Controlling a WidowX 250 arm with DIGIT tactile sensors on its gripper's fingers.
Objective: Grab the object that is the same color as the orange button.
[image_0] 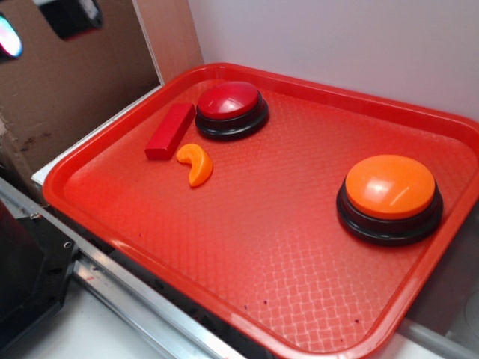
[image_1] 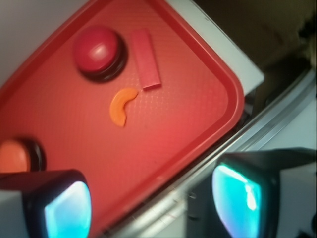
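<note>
The gripper grips the orange crescent by its curved middle [image_0: 202, 161] next, to pick out the object matching the orange button's [image_0: 391, 185] color.
The object, a small glossy orange crescent [image_0: 196, 164], lies on the red tray [image_0: 247, 299] left of centre. A red block and a red button sit just behind it. The orange button [image_0: 390, 188], domed on a black base, stands at the tray's right side. In the wrist view the crescent [image_1: 121, 106] is far ahead and the orange button [image_1: 17, 156] shows at the left edge. My gripper [image_1: 153, 201] is open, its two teal-lit fingertips wide apart with nothing between them. It hangs high over the tray's near rim, well away from the crescent. In the exterior view both fingertips peek in at top left.
A red rectangular block [image_0: 170, 131] lies beside the crescent, and a red domed button [image_0: 231, 108] stands right behind them. A brown cardboard wall [image_0: 75, 90] rises left of the tray. A metal rail [image_0: 142, 299] runs along the tray's front edge.
</note>
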